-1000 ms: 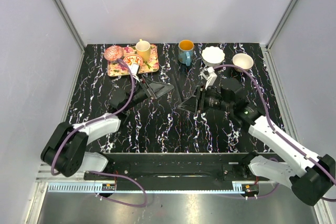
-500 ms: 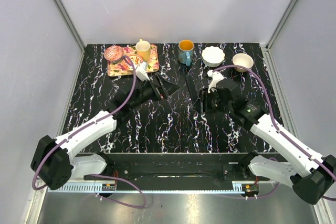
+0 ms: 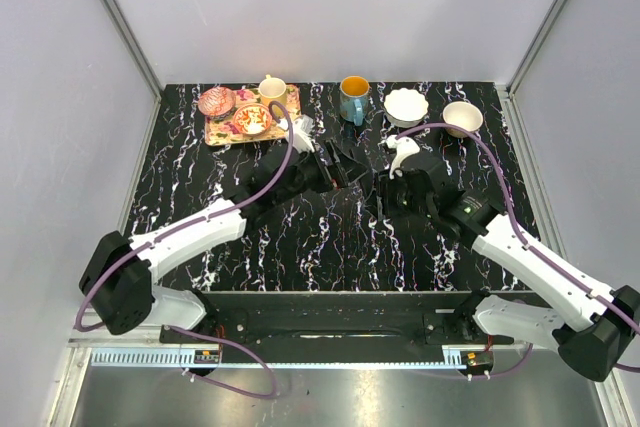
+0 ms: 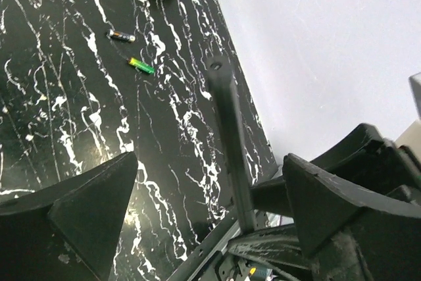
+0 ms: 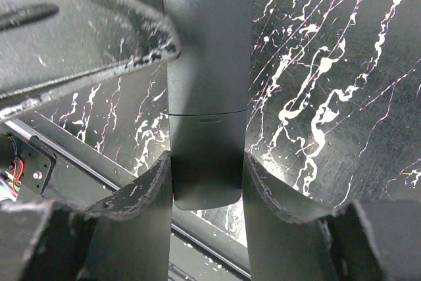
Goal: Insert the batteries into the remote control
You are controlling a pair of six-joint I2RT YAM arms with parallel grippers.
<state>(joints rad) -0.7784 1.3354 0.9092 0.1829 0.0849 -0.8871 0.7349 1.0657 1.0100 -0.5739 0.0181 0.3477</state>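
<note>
I need to grab the remote control by the middle of its body (image 4: 233,146) with my left gripper next, so that its battery compartment stays free for loading the batteries.
The black remote control (image 5: 208,64) is clamped at its lower end between the fingers of my right gripper (image 5: 208,192), lifted off the marble table (image 3: 300,237). Seen from the left wrist, the remote control (image 4: 227,129) shows edge-on as a thin dark bar. My left gripper (image 4: 210,192) stands wide open around it, one finger (image 5: 79,31) nearly touching its side, the remote between the jaws. Two batteries, a dark one (image 4: 122,35) and a green one (image 4: 141,65), lie loose on the table beyond the remote. In the top view both grippers meet mid-table, left gripper (image 3: 338,165) and right gripper (image 3: 383,192).
Along the back edge stand a floral tray (image 3: 288,127) with a pink bowl (image 3: 216,101), a yellow cup (image 3: 272,90), a blue mug (image 3: 353,97), a white bowl (image 3: 406,105) and a cream bowl (image 3: 462,117). Grey walls close in the table on three sides.
My left arm has swung right and forward, bringing its open gripper up against the remote. The right gripper has stayed near the middle with the remote in it.
</note>
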